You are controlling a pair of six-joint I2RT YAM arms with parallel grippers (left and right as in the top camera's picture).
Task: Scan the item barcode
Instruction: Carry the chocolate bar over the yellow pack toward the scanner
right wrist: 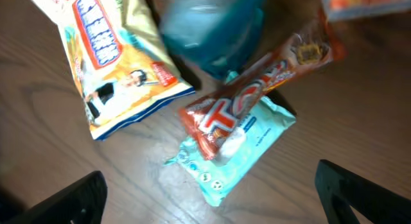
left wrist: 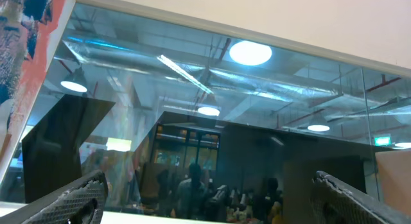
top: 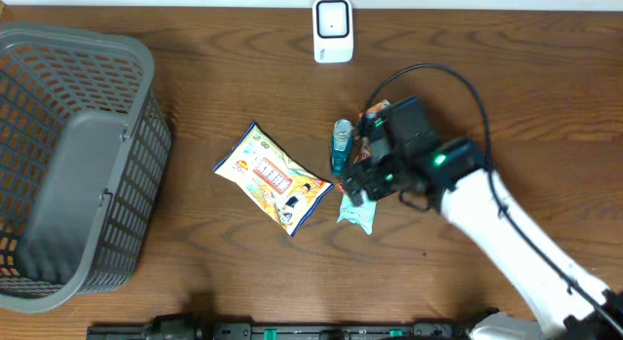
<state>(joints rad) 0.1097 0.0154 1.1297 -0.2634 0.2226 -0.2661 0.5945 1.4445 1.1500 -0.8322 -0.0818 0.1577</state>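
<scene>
The lettered face of the bar is up and no barcode shows. My right gripper should next grip the red-orange bar wrapper [right wrist: 257, 89] across its long sides, to turn it over for barcode scanning.
Several items lie in a cluster mid-table: a yellow snack bag [top: 273, 179] [right wrist: 109, 57], a blue bottle [top: 341, 145] [right wrist: 212, 25], and a red-orange bar wrapper [right wrist: 257, 89] resting across a teal packet [top: 356, 213] [right wrist: 237, 150]. My right gripper [top: 358, 184] [right wrist: 215, 201] hovers open just above the bar and packet, with nothing between its fingers. No barcode shows. A white scanner unit [top: 332, 30] stands at the far edge. My left gripper [left wrist: 209, 182] is open and empty, its camera facing a window and ceiling lights.
A large grey mesh basket [top: 146, 155] fills the left side of the table. An orange packet [top: 376, 112] [right wrist: 366, 6] lies behind the bottle under my right arm. A black cable [top: 458, 82] loops over the table at the right.
</scene>
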